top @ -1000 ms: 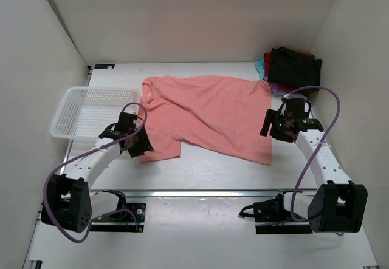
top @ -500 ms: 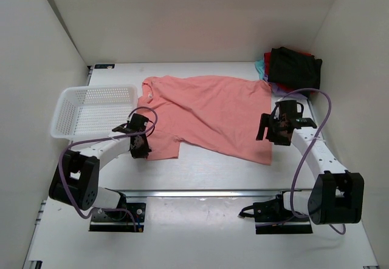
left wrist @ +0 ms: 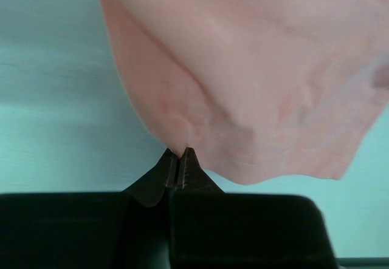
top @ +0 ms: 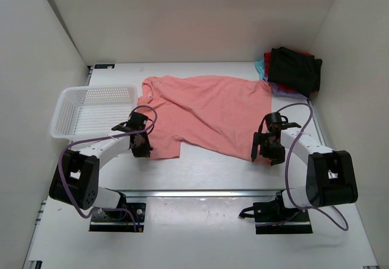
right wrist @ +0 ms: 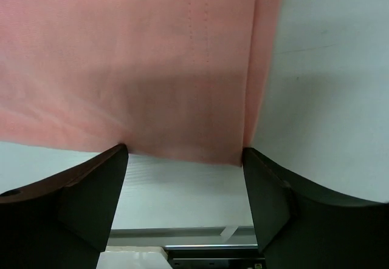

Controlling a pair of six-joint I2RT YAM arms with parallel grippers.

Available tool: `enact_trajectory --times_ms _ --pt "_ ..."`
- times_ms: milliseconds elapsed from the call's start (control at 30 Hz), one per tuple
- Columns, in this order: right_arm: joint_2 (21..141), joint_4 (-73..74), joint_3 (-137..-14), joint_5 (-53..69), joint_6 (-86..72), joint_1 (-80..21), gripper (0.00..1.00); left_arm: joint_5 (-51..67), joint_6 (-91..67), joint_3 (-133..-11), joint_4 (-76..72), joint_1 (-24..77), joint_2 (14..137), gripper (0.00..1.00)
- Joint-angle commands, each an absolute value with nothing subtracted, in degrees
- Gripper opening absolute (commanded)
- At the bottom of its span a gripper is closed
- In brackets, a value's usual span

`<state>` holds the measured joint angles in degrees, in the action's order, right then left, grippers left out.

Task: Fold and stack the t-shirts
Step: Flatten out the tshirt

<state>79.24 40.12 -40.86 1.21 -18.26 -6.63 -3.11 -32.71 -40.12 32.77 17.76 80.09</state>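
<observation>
The t-shirt's near hem corner (top: 264, 159) lies between my right gripper's fingers and closing now would catch the t-shirt, so it is time to close.
A large salmon-pink t-shirt (top: 209, 111) lies spread and wrinkled across the middle of the table. My left gripper (top: 141, 145) sits at its near left sleeve. In the left wrist view its jaws (left wrist: 178, 160) are shut, with the edge of the pink cloth (left wrist: 255, 68) pinched at their tips. My right gripper (top: 267, 152) is at the shirt's near right hem corner. It stands open (right wrist: 183, 155), one finger on each side of the hem (right wrist: 134, 56), nothing gripped. A pile of folded t-shirts (top: 293, 68), black on top with red, teal and purple edges, sits at the back right.
A white mesh basket (top: 68, 112) stands at the left, just behind the left arm. White walls close in the table on three sides. A metal rail (top: 200, 192) runs along the near edge between the arm bases.
The left gripper has shut on the sleeve edge after standing open a second ago. The right arm has slid toward the near edge, down the shirt's right side to the hem corner.
</observation>
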Motion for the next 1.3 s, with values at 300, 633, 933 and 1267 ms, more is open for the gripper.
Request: enact_trajectory --times_ms 300,633,933,1267 --pt "76.12 40.33 -49.54 1.41 -14.07 -2.72 0.0 7.11 -36.91 -55.17 31.47 16.7 71.2 0.0" --pt "63.21 44.38 -77.85 3.43 -12.75 -1.93 0.0 19.78 -36.39 -86.11 35.6 9.23 69.97 0.0" --pt "48.96 45.18 -92.35 5.72 -10.9 4.92 0.0 13.02 -41.31 -94.11 32.69 10.19 55.82 0.0" --pt "57.11 41.23 -94.15 7.63 -9.67 4.04 0.0 12.57 -42.71 -103.53 27.6 8.97 65.37 0.0"
